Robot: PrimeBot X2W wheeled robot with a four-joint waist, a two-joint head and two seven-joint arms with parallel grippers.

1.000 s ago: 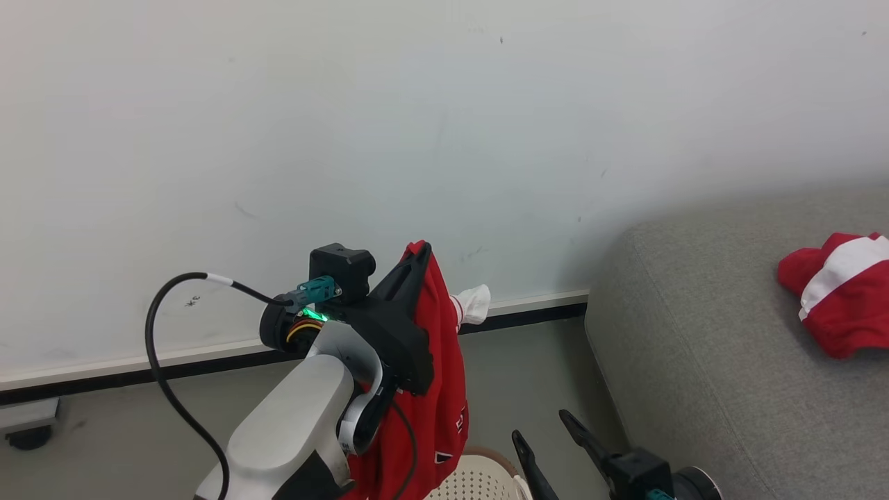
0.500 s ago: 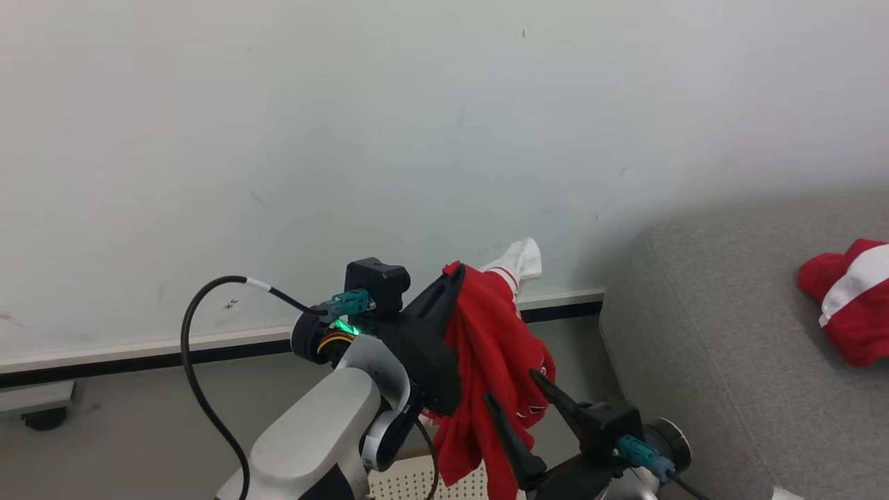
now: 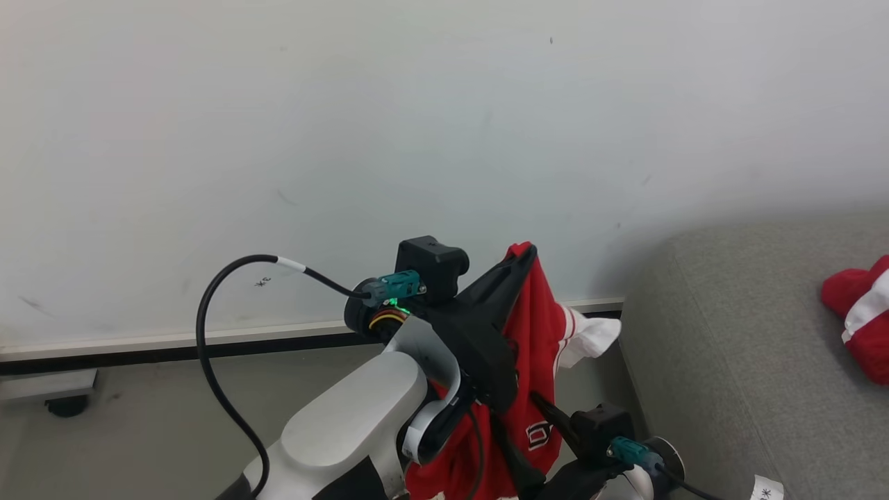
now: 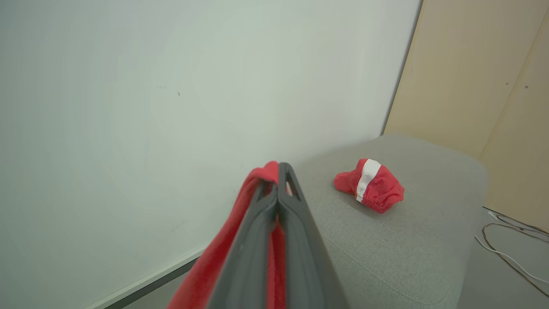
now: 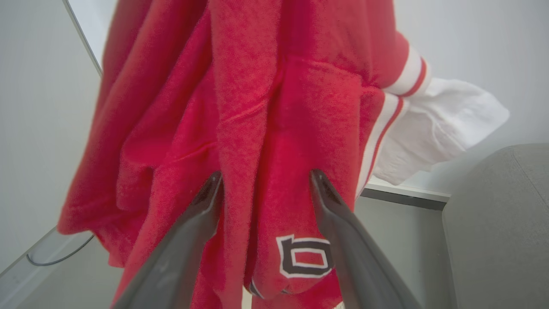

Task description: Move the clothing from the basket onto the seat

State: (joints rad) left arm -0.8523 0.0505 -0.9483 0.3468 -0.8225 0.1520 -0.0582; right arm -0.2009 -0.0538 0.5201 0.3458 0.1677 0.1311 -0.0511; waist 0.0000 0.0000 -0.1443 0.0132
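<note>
The red garment needs to go onto the seat (image 3: 750,333), so I should next grab it with my right gripper by its hanging fold above the lettering (image 3: 525,383).
One red garment (image 3: 535,347) with a white striped cuff hangs from my left gripper (image 3: 528,248), which is shut on its top fold, held up in front of the wall. In the left wrist view the left gripper (image 4: 281,165) pinches the red fabric (image 4: 201,274). My right gripper (image 3: 519,413) is lower, open, its two fingers on either side of the hanging cloth (image 5: 257,107); its tips (image 5: 265,174) stand just above the lettering. The second red garment (image 3: 858,319) (image 4: 371,184) lies crumpled on the grey seat (image 3: 750,333) (image 4: 386,240). The basket is out of view.
A white wall with a dark baseboard (image 3: 173,347) runs behind the arms. A castor of a low cart (image 3: 66,403) sits at the far left on the floor. Beyond the seat are a beige panel (image 4: 472,64) and loose cables (image 4: 510,257) on the floor.
The head camera has shifted. My left gripper has lifted the garment higher and carried it toward the seat. My right gripper has moved and its open fingers now straddle the hanging cloth.
</note>
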